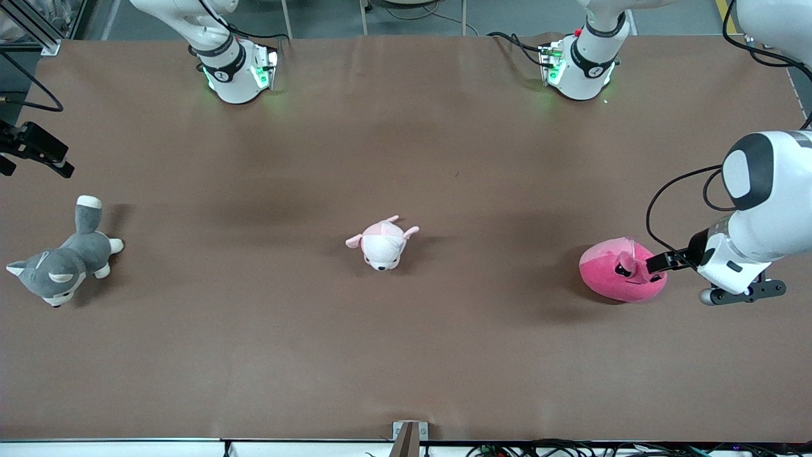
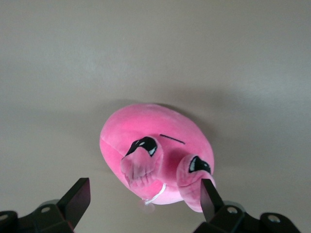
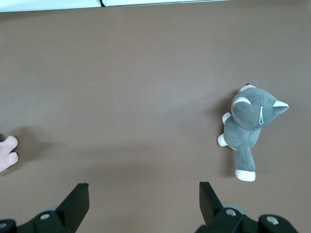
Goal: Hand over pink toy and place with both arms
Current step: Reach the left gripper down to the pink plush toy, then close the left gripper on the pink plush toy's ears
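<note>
The pink toy's other ear [image 2: 193, 182] should stay free for the handover, so my left gripper will take hold of the pink toy by one ear [image 2: 141, 167] next.
The pink toy [image 1: 618, 279] lies on the brown table toward the left arm's end; it is hot pink with dark angry eyes and a paler patch. My left gripper [image 1: 654, 263] is low beside it, reaching in from the table's end. In the left wrist view the toy [image 2: 155, 141] lies just ahead of the open left gripper [image 2: 145, 193]. One of the fingers [image 2: 208, 196] is against the toy's ear; the other stands apart on bare table. My right gripper [image 3: 143, 191] is open and empty, high over the table, and shows at the left edge of the front view.
A small pale pink-and-white plush [image 1: 382, 243] lies mid-table; its paw shows in the right wrist view [image 3: 6, 153]. A grey-and-white plush dog [image 1: 60, 266] lies toward the right arm's end, also in the right wrist view [image 3: 250, 124]. My black right gripper juts in there.
</note>
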